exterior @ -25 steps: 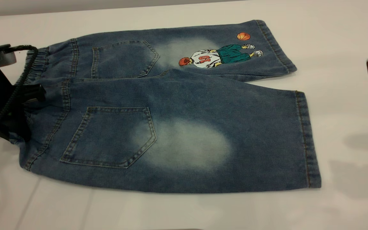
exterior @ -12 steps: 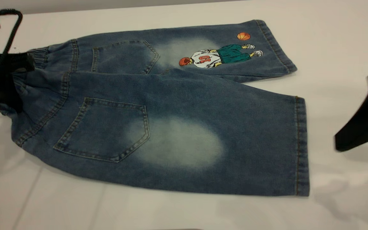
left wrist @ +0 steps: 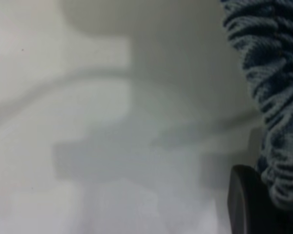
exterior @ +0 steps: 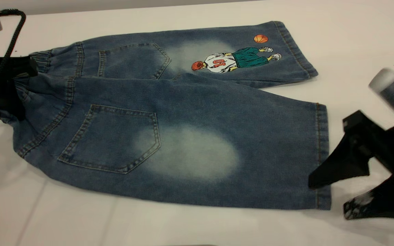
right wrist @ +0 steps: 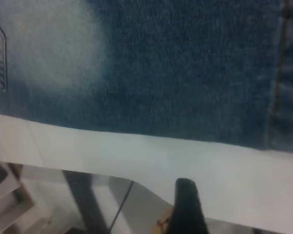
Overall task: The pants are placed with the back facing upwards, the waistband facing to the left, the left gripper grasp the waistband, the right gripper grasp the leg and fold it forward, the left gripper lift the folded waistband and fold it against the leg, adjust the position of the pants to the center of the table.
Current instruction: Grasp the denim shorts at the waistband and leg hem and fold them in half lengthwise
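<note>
Next, my right gripper grabs the pants by the outer hem corner, where the hem's edge is free, since the unprinted leg of the pants lies flat.
The pants lie back up on the white table, with the waistband at the left. My left gripper is shut on the waistband, which is bunched and raised a little there. In the left wrist view the ruffled waistband presses against one dark finger. My right gripper is open, low over the table beside the near corner of the unprinted leg's hem. The right wrist view shows that leg and one finger over bare table.
The printed leg lies farther back, its hem toward the right. The right wrist view shows the table's near edge close to the gripper, with floor and furniture beyond. A black cable loops over the left arm.
The left gripper has lifted and drawn the waistband back and to the left, shifting the pants with it. The right gripper has come in from the right and dropped to the leg's hem.
</note>
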### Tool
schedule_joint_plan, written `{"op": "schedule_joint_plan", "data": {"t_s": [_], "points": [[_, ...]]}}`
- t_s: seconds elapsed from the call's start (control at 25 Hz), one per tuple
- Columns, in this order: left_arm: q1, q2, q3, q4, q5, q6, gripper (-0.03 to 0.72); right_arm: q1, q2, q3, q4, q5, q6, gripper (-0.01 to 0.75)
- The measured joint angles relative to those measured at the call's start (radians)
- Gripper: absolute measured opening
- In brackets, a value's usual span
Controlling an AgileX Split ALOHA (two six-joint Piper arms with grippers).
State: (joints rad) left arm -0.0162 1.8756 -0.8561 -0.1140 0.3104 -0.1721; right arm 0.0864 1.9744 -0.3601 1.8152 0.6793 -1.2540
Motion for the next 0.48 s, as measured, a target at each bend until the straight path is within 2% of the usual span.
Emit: {"op": "schedule_joint_plan", "data": {"t_s": [0.48], "points": [[0.0,0.0,0.0,0.0,-0.005,0.001,0.093,0.0,0.166,-0.09,0.01,0.075,-0.057,0.437]]}}
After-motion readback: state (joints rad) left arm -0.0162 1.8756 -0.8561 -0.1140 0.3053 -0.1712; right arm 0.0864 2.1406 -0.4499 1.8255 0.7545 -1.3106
